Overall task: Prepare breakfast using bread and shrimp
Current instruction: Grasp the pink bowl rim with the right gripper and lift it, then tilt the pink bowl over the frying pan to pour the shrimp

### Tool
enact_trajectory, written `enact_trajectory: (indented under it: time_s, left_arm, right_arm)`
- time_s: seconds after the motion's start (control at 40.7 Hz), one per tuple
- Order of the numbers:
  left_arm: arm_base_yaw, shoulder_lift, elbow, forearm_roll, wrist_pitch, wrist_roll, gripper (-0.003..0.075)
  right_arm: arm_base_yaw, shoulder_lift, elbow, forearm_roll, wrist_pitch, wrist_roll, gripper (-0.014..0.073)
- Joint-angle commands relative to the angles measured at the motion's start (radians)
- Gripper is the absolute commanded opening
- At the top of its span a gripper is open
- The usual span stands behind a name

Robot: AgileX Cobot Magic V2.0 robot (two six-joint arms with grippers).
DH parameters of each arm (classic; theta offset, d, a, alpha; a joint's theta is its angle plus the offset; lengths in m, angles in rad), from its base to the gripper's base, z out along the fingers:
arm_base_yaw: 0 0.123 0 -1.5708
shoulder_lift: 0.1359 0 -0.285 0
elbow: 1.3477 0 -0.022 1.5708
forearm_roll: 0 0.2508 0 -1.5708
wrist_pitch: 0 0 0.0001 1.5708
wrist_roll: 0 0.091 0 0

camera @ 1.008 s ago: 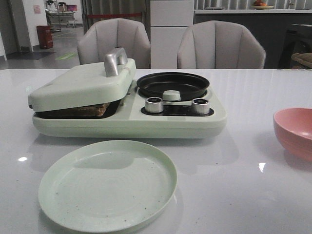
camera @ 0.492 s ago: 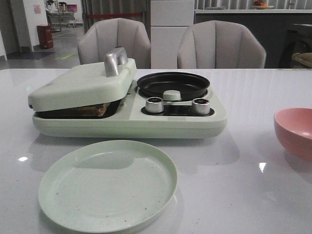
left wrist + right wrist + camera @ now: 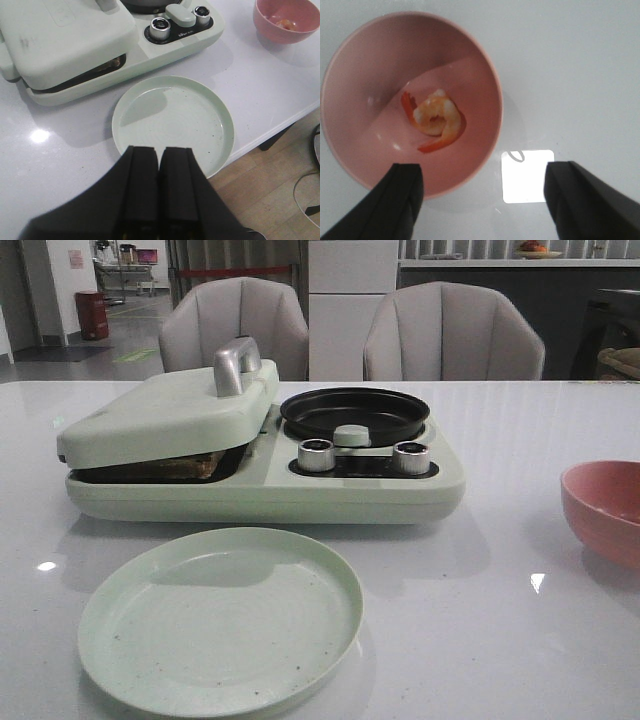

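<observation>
The right gripper picks up the pink bowl by its thin rim (image 3: 489, 154) next, since the bowl's round body spreads wider than my open fingers.
The bread (image 3: 195, 466) shows only as a brown edge under the nearly closed lid (image 3: 170, 410) of the pale green breakfast maker; a sliver also shows in the left wrist view (image 3: 117, 62). Two curled orange-white shrimps (image 3: 436, 120) lie in the pink bowl (image 3: 370, 60), which stands at the table's right (image 3: 605, 510). My right gripper (image 3: 482, 172) is open and empty, above the bowl's near rim. My left gripper (image 3: 159, 150) is shut and empty above the near edge of the empty green plate (image 3: 172, 120). Neither gripper shows in the front view.
The breakfast maker has a black round pan (image 3: 354, 412) and two metal knobs (image 3: 316, 454) on its right half, and a metal handle (image 3: 236, 364) on the lid. The green plate (image 3: 220, 620) lies in front of it. The table's front edge (image 3: 280, 125) is close in front of the plate.
</observation>
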State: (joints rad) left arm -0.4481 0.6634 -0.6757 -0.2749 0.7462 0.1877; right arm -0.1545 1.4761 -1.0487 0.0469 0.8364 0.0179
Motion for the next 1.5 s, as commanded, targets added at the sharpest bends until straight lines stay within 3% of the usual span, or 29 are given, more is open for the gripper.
enact_trajectory:
  time_s: [0.0, 0.418, 0.492, 0.836, 0.983, 1.253, 1.475]
  left_arm:
    - [-0.008, -0.003, -0.028, -0.028, -0.061, -0.009, 0.0102]
    - [-0.008, -0.003, -0.028, -0.074, -0.058, -0.009, 0.0102]
    - [-0.008, -0.003, -0.028, -0.074, -0.058, -0.009, 0.0102]
    - [-0.008, -0.003, -0.028, -0.074, -0.058, -0.009, 0.0102]
    - [-0.008, -0.003, -0.028, -0.074, -0.058, -0.009, 0.0102]
    - [-0.008, -0.003, -0.028, -0.074, -0.058, -0.009, 0.0102]
    - [-0.008, -0.003, -0.028, -0.074, -0.058, -0.009, 0.0102]
  right_arm:
    - [-0.007, 0.031, -0.054, 0.007, -0.075, -0.008, 0.0601]
    - [-0.007, 0.193, -0.068, -0.039, -0.199, -0.009, 0.0591]
    - [-0.007, 0.207, -0.068, -0.047, -0.2, -0.009, 0.0542]
    - [-0.007, 0.233, -0.075, -0.047, -0.18, -0.009, 0.0142]
    - [-0.004, 0.21, -0.113, -0.047, -0.158, -0.01, 0.0046]
    - [0.099, 0.071, -0.237, -0.12, -0.133, -0.049, 0.0036]
    - [0.297, 0.027, -0.433, -0.356, -0.05, 0.027, 0.0045]
